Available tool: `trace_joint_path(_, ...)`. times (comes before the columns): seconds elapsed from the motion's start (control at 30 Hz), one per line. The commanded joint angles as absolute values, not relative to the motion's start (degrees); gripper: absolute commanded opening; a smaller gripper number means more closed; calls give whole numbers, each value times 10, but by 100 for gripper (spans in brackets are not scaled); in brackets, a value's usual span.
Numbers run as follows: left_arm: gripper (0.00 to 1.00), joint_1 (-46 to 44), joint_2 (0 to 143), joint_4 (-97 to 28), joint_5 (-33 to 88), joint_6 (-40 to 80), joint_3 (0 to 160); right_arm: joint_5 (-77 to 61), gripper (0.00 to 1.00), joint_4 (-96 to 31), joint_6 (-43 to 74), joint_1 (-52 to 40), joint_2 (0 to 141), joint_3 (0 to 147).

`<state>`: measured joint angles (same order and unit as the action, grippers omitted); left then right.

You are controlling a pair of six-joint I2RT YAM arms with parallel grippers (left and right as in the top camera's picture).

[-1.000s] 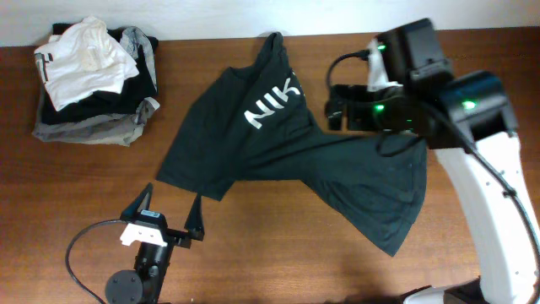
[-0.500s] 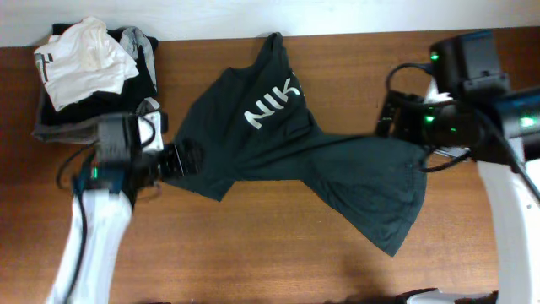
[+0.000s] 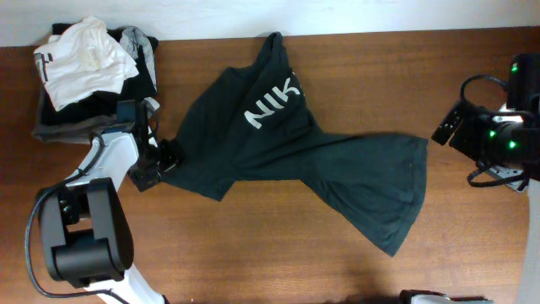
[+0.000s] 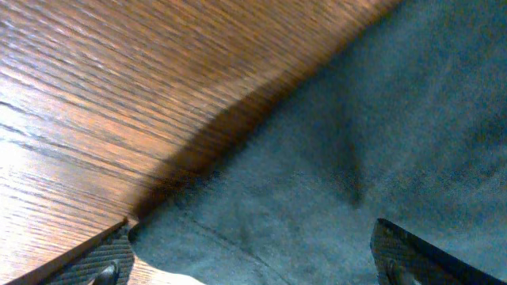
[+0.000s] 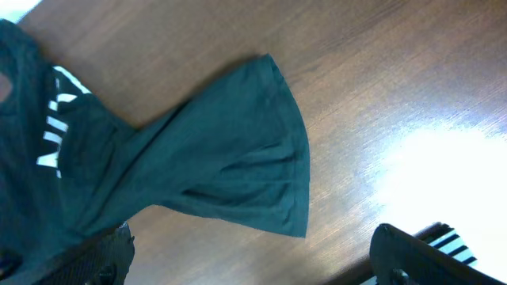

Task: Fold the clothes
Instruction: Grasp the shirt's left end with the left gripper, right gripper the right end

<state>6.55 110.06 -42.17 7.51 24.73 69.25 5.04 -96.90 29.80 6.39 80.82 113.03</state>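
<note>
My left gripper should next grab the T-shirt's sleeve edge [image 3: 171,170] [image 4: 246,252] and leave the hem for my right gripper, to spread the T-shirt for folding.
A dark green T-shirt [image 3: 287,152] with white letters lies twisted across the middle of the wooden table, its hem spread to the right. My left gripper [image 3: 164,165] is open, down at the shirt's left sleeve edge; in the left wrist view the dark fabric [image 4: 317,174] lies between the two spread fingers [image 4: 253,265]. My right gripper [image 3: 447,127] is open and empty, raised at the right edge of the table, apart from the shirt's hem. The right wrist view shows the shirt [image 5: 198,158] from a distance, with bare wood between the fingers [image 5: 253,261].
A pile of folded and crumpled clothes [image 3: 89,76], white on top of black and grey, sits at the back left corner. The table's back edge runs along a white wall. Bare wood [image 3: 253,245] lies in front of the shirt.
My left arm has swung in from the front and lowered its open gripper onto the shirt's left sleeve. My right gripper has pulled back to the right.
</note>
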Motion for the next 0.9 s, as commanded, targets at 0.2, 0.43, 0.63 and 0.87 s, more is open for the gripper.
trace_joint_path(0.2,1,64,1145,-395,-1,246,694,-74,99,-883,143,251,807,928)
trace_joint_path(0.43,1,63,1145,-392,0,246,694,-230,98,-719,99,263,836,694)
trace_joint_path(0.63,1,63,1145,-390,23,246,694,-307,83,-568,129,254,873,597)
trace_joint_path(0.87,1,60,1145,-390,28,246,694,-250,84,-475,117,232,990,597)
